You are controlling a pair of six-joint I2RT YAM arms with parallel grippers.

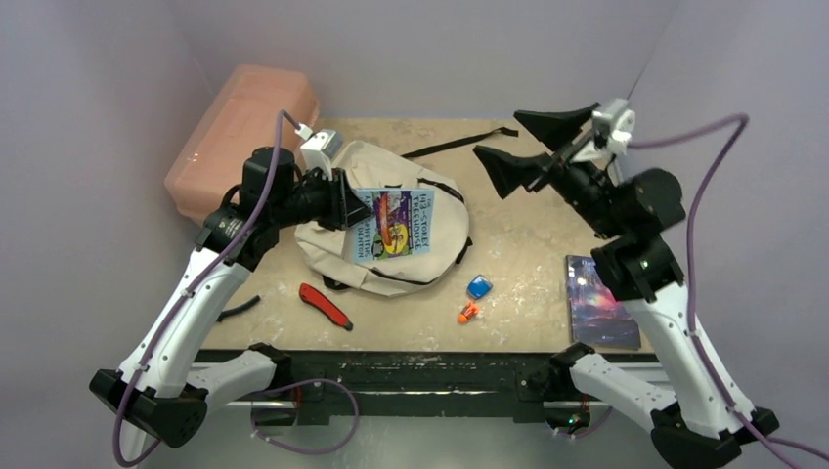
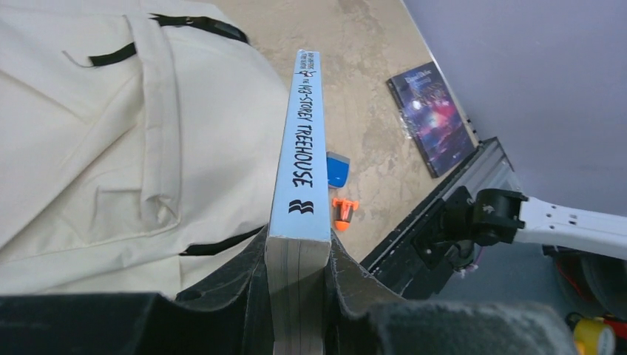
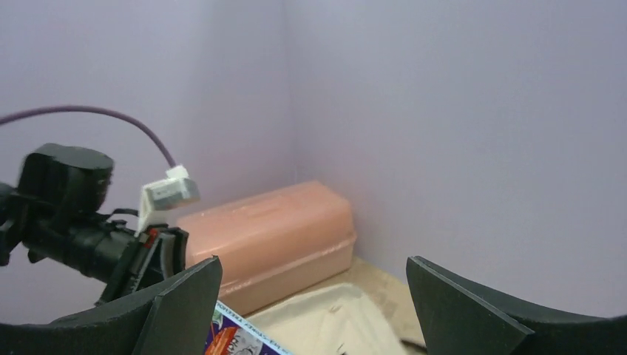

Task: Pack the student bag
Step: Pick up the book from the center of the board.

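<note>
Next, my right gripper grabs the Treehouse book's free title end [image 1: 422, 221], opposite my left gripper, so the book's other end leads into the student bag.
The cream student bag [image 1: 430, 210] with black straps lies on the table's middle left; it also shows in the left wrist view [image 2: 111, 140] and the right wrist view [image 3: 325, 322]. My left gripper [image 1: 344, 200] is shut on a light-blue "Treehouse" book [image 1: 391, 225] and holds it over the bag; in the left wrist view my left gripper [image 2: 297, 275] clamps the book's spine [image 2: 304, 148] between both pads. My right gripper [image 1: 523, 147] is open and empty, raised at the back right; in its own view the right gripper [image 3: 314, 292] faces the pink box.
A rigid pink plastic box [image 1: 244, 132] stands at the back left, also in the right wrist view [image 3: 270, 237]. A red knife [image 1: 325, 305], a blue eraser [image 1: 479, 287] and an orange sharpener [image 1: 468, 313] lie near the front. A dark book [image 1: 598, 301] lies at the right.
</note>
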